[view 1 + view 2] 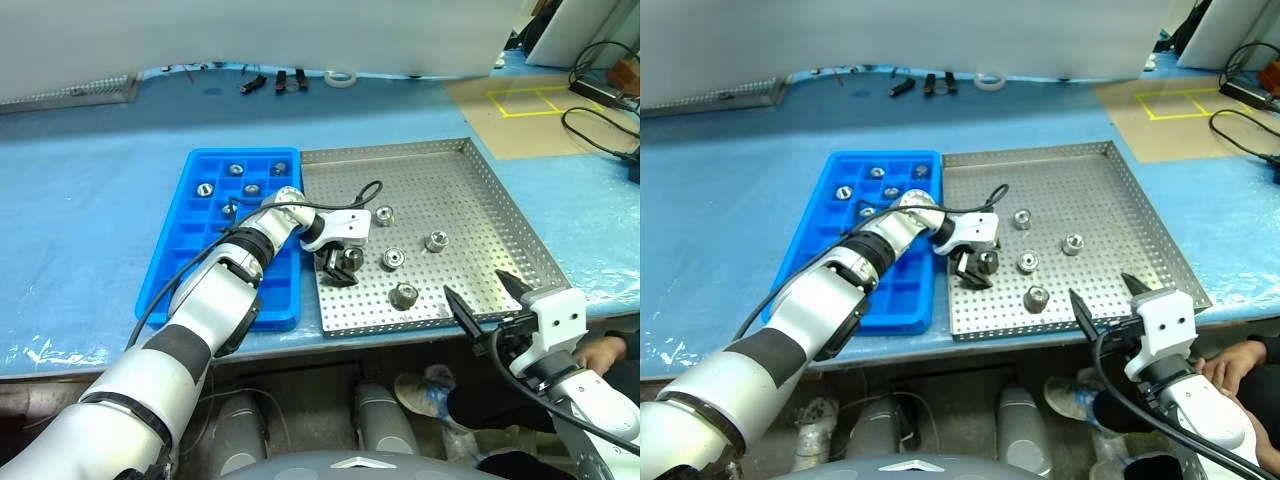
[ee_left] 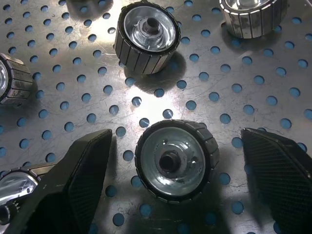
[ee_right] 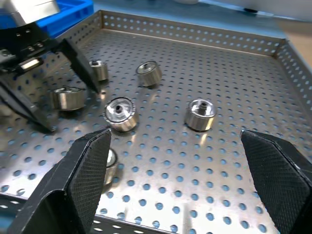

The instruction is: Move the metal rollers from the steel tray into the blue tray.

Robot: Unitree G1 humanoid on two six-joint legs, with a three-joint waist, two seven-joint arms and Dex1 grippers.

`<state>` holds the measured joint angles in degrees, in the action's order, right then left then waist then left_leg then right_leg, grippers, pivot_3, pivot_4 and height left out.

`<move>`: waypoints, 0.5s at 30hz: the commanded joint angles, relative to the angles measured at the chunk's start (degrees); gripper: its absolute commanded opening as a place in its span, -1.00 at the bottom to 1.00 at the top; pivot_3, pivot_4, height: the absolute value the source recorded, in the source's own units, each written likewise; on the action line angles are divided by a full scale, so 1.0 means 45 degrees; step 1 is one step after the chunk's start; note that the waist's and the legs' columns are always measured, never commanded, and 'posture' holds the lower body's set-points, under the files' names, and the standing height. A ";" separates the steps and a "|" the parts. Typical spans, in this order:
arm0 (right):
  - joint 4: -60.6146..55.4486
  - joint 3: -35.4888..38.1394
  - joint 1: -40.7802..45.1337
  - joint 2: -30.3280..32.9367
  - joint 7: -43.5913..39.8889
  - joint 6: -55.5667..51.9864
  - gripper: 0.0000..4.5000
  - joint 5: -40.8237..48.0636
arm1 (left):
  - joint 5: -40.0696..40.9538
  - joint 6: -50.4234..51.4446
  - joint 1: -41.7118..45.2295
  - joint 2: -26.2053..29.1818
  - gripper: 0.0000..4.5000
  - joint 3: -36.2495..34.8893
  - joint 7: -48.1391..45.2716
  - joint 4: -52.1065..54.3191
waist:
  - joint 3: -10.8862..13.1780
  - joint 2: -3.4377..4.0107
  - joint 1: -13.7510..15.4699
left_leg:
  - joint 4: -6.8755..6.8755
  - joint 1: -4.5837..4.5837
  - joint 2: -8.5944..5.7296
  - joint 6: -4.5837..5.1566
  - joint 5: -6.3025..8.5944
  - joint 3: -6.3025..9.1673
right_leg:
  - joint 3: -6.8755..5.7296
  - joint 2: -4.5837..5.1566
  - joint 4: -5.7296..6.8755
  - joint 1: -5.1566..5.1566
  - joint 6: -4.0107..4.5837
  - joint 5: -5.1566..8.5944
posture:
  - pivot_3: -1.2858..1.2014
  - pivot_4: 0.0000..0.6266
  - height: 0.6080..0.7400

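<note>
The fingers of my left gripper stand on either side of the ribbed metal roller, so it is now time to close on it.
The steel tray (image 1: 390,149) lies in the middle of the table with the blue tray (image 1: 175,255) against its left side. Several metal rollers (image 1: 393,259) stand loose on the steel tray, and several more (image 1: 252,189) sit in the blue tray's far compartments. My left gripper (image 1: 341,263) is down on the steel tray's left part, open. One roller (image 2: 176,160) stands between its fingers (image 2: 83,180) with a gap on both sides. My right gripper (image 1: 489,299) hangs open at the steel tray's near right corner, holding nothing.
Small black tools (image 1: 255,83) and a tape roll (image 1: 340,77) lie at the table's far edge. Cables (image 1: 600,120) and a yellow-taped board (image 1: 530,100) are at the far right. A person's hand (image 1: 603,352) shows below the table's near right edge.
</note>
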<state>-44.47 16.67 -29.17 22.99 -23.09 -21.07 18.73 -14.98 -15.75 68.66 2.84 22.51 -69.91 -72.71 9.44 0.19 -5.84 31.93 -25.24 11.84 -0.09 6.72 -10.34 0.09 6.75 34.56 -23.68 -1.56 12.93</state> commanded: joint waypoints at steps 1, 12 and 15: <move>-0.0982 -0.0144 -0.0322 0.0313 -0.0353 -0.0377 1.00 0.0424 | -0.0132 -0.0046 0.0017 -0.0004 0.83 -0.0080 -0.0249 0.0002 | 0.0000 0.0000 -0.0007 | 0.0001 0.0001 0.0000 0.0004 0.0003 0.0000 | -0.0001 0.0000 -0.0007 0.0007 0.0000 0.0000 | -0.49 -0.52 1.00; -0.1072 -0.0349 -0.0278 0.0486 -0.0251 -0.0670 1.00 0.0206 | 0.0111 -0.0098 -0.0113 -0.0089 -0.19 -0.0437 -0.0509 0.0119 | 0.0001 -0.0002 -0.0011 | 0.0004 0.0002 -0.0014 0.0015 0.0012 0.0001 | -0.0003 0.0022 -0.0020 0.0015 -0.0003 0.0002 | -0.48 -0.52 1.00; -0.1064 -0.0304 -0.0272 0.0503 -0.0287 -0.0690 1.00 0.0230 | 0.0155 -0.0208 -0.0141 -0.0034 -0.19 -0.0494 -0.0640 0.0141 | 0.0001 -0.0002 -0.0015 | 0.0004 0.0002 -0.0013 0.0016 0.0012 0.0001 | -0.0006 0.0023 -0.0020 0.0015 -0.0003 0.0002 | -0.48 -0.52 1.00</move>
<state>-47.83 14.35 -30.36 24.83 -24.54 -24.42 19.66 -14.71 -15.88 68.13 2.21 21.35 -72.21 -72.72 9.44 0.18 -5.90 31.94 -25.23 11.78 -0.01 6.78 -10.34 0.06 6.85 34.47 -23.61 -1.57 12.94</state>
